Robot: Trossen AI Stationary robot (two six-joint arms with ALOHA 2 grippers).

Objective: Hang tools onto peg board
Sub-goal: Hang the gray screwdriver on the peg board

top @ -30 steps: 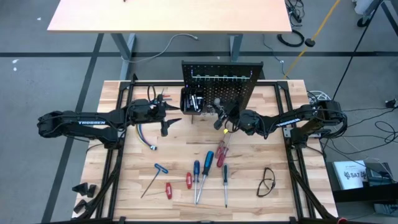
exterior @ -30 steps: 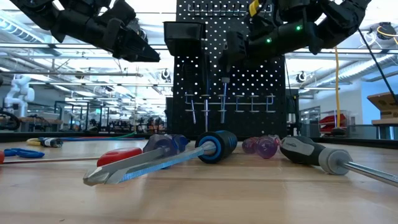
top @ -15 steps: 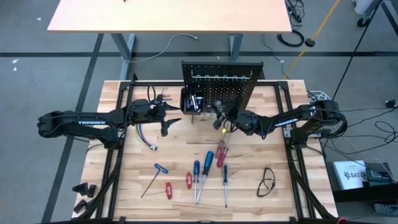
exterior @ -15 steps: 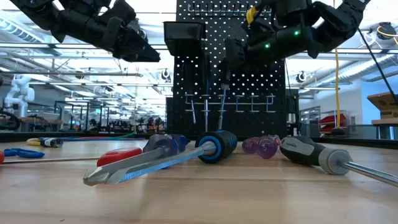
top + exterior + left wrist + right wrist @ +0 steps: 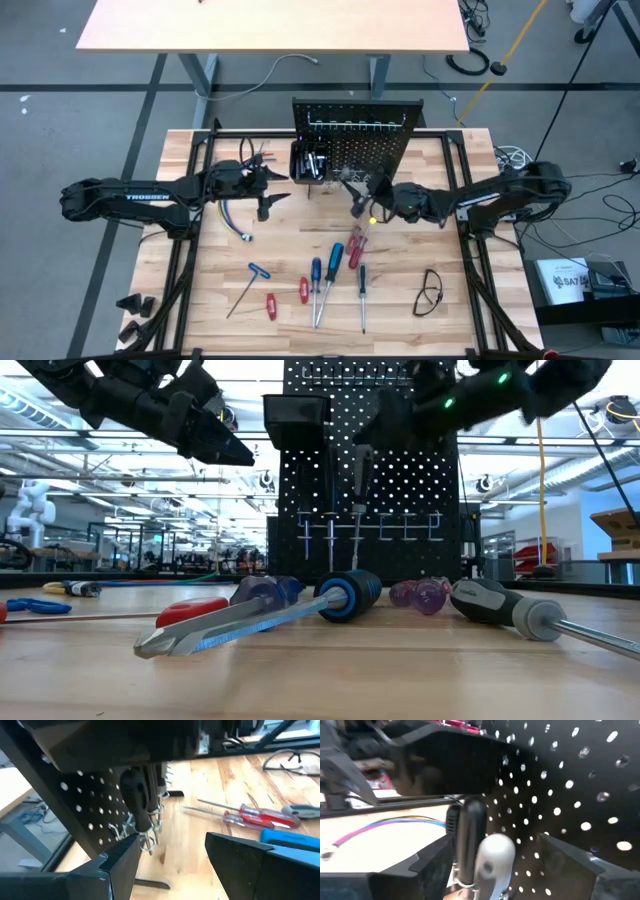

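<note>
My right gripper grabs the screwdriver by its grey and black handle (image 5: 495, 857) next, to seat it in the peg board's hook row.
The black peg board (image 5: 355, 130) stands upright at the table's far side, with a small bin (image 5: 308, 162) on its front. A screwdriver (image 5: 360, 470) with a grey and black handle hangs in the board's hook row, shaft down through a hook. My right gripper (image 5: 495, 847) is open and level in front of the board. Its fingers stand on either side of that handle (image 5: 492, 852), apart from it. My left gripper (image 5: 275, 192) waits open to the left of the bin. Several screwdrivers (image 5: 335, 262) with blue, red and black handles lie on the near half of the table.
A bundle of coloured wires (image 5: 235, 215) lies under my left arm. Safety glasses (image 5: 430, 292) sit at the near right. A blue T-handle tool (image 5: 258, 270) and small red-handled tools (image 5: 270, 305) lie at the near left. Bare wood shows between the board and the lying tools.
My right gripper has opened and let go of the screwdriver. It has drawn back a little from the peg board toward the table's right edge and risen slightly. The screwdriver has stayed hanging in the hook row.
</note>
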